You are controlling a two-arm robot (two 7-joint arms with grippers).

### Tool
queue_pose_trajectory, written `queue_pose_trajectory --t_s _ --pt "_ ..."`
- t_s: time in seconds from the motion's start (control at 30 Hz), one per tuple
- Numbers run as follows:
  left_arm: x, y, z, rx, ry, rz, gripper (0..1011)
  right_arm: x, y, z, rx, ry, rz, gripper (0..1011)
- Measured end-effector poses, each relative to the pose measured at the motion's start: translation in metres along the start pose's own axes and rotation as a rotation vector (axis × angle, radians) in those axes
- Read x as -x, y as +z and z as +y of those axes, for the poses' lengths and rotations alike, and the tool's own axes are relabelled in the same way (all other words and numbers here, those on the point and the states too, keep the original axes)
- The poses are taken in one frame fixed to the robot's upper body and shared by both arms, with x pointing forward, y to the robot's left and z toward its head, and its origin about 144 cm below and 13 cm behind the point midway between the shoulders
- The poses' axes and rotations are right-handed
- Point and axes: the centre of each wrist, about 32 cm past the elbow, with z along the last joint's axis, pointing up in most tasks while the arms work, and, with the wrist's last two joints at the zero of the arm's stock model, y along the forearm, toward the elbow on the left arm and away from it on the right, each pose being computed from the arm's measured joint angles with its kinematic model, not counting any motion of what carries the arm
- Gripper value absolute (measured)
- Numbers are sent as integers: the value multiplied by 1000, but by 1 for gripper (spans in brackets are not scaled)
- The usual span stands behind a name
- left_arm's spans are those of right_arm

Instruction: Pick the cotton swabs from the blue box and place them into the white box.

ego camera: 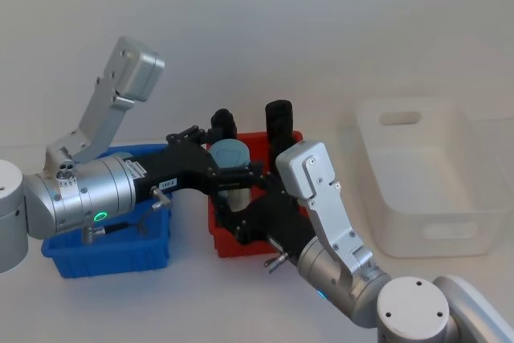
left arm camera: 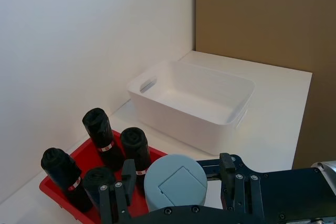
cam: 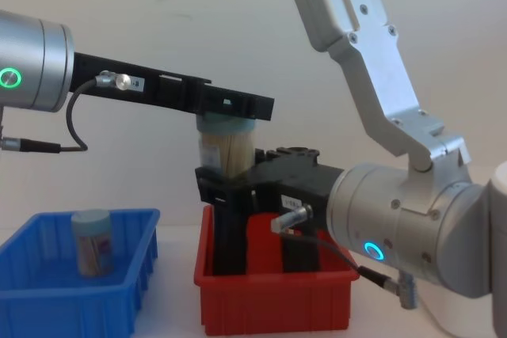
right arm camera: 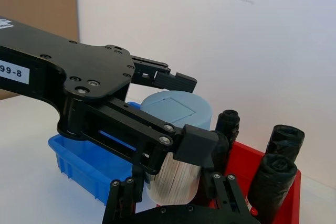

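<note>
My right gripper will carry the jar to the white box next, since it already holds the jar by its lower body (cam: 228, 167) (ego camera: 238, 199) and my left gripper's fingers are open around the lid.
A jar of cotton swabs (ego camera: 229, 153) with a pale blue lid hangs in the air above the red bin (ego camera: 241, 245). My left gripper (ego camera: 227, 160) is open around its lid (left arm camera: 176, 182). My right gripper (right arm camera: 173, 195) is shut on the jar's lower body (right arm camera: 173, 174), its fingers (right arm camera: 124, 199) on either side. Another jar (cam: 93, 241) stands upright in the blue box (cam: 47, 298), which sits at the left under my left arm. The white box (ego camera: 426, 174) lies at the right.
The red bin (cam: 277, 300) between the two boxes holds several upright rolls of black bags (left arm camera: 100, 135), right below the held jar. My right wrist's camera mount (cam: 372, 45) rises high over the table's right half.
</note>
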Motion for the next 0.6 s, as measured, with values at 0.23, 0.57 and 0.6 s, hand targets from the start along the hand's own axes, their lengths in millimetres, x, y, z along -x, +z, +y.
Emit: queue_pose_trajectory --t_s 0.23,0.57,0.6 --pt "0 0 0 0 0 0 1004 1 0 -3 14 -35 4 636" --pt "0 0 0 0 0 0 1004 3 -3 -15 34 -129 8 636" --pt "0 0 0 0 0 0 1004 3 -3 -15 34 -129 8 636"
